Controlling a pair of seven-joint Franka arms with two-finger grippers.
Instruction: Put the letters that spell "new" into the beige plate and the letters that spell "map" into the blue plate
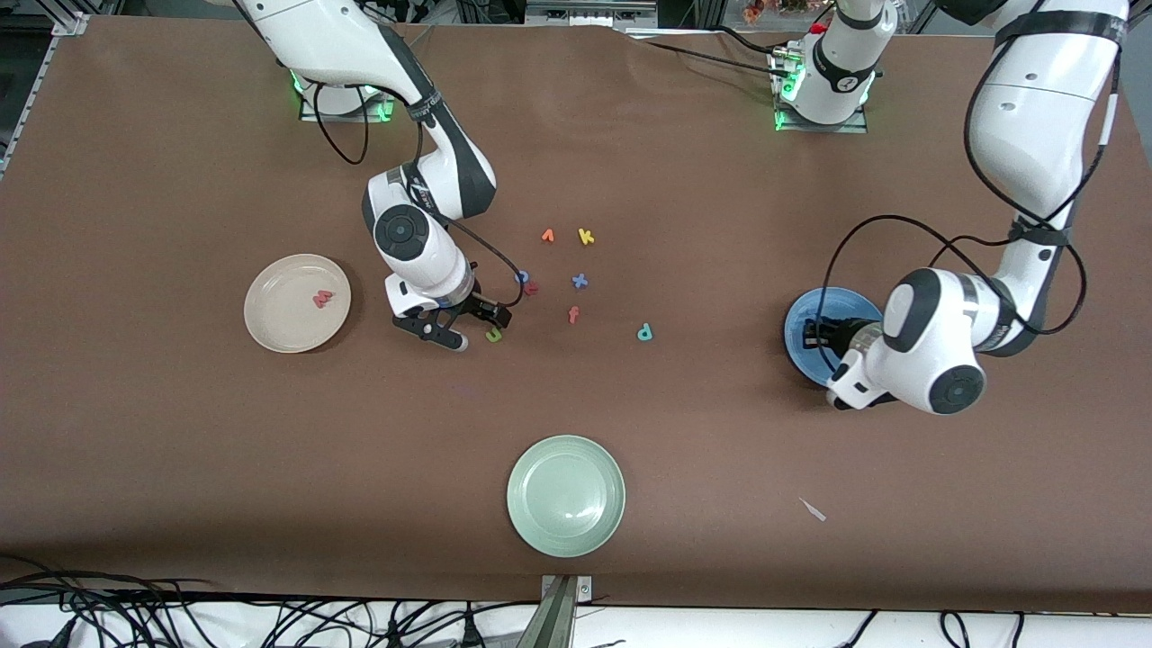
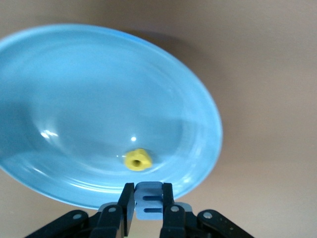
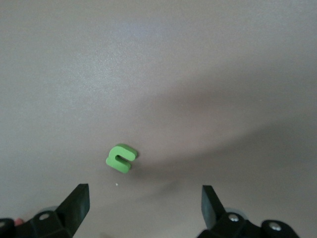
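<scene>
The green n needs to be grabbed next by my right gripper across its arch and the ends of its legs, to spell "new" in the beige plate (image 1: 279, 328).
My left gripper (image 2: 148, 188) is shut on the light blue m (image 2: 148, 204), just above the rim of the blue plate (image 2: 74, 99). The yellow a (image 2: 137, 160) lies in that plate. In the front view the left gripper (image 1: 815, 336) hangs over the blue plate (image 1: 850, 301). My right gripper (image 1: 478, 328) is open and low over the table, with the green n (image 1: 493, 335) (image 3: 120, 157) just ahead of its fingers and untouched. The pinkish-red w (image 1: 322, 298) lies in the beige plate (image 1: 279, 328). A red letter and the teal p (image 1: 644, 332) lie on the table mid-way between the arms.
Loose letters lie farther from the front camera than the n: blue o (image 1: 521, 276), dark red k (image 1: 531, 288), blue x (image 1: 580, 281), orange v (image 1: 547, 236), yellow k (image 1: 586, 236). A pale green plate (image 1: 565, 531) sits near the front edge, with a white scrap (image 1: 813, 509) beside it.
</scene>
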